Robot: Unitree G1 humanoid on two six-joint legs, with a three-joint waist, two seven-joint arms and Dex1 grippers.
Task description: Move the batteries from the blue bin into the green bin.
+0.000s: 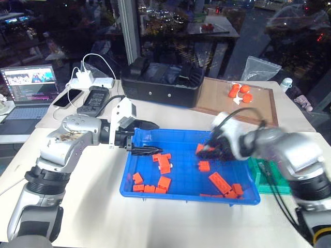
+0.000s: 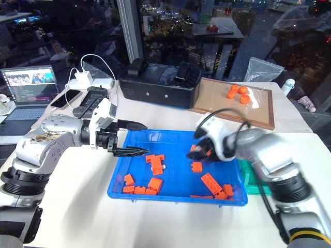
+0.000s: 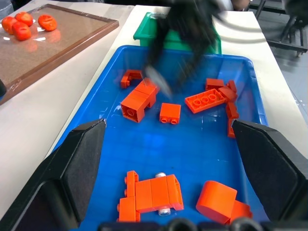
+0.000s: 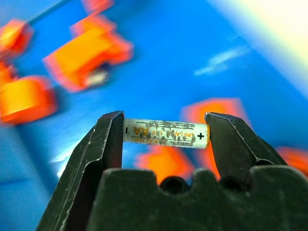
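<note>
The AA battery is above the blue bin's orange bricks in the right wrist view, so it's too early to let go. The robot's right gripper needs to keep hold of the battery and move about 12 cm across, toward the green bin, and about 3 cm down, then release it.
My right gripper (image 4: 165,126) is shut on an AA battery (image 4: 166,133), pinched end to end between its two fingers. It hangs above the right half of the blue bin (image 1: 181,195), over several orange bricks (image 1: 164,164). The green bin (image 1: 269,173) stands against the blue bin's right side. My left gripper (image 1: 151,138) is open and empty over the blue bin's left end. Another silvery battery (image 3: 160,175) lies in the blue bin, mostly hidden under a cluster of orange bricks (image 3: 151,195) close to the left gripper.
A black box (image 1: 163,85) stands behind the blue bin. To its right lies a wood-framed board (image 1: 227,106) with orange pieces (image 1: 240,93). A laptop (image 1: 28,88), a phone, a charger and cables sit at the back left.
</note>
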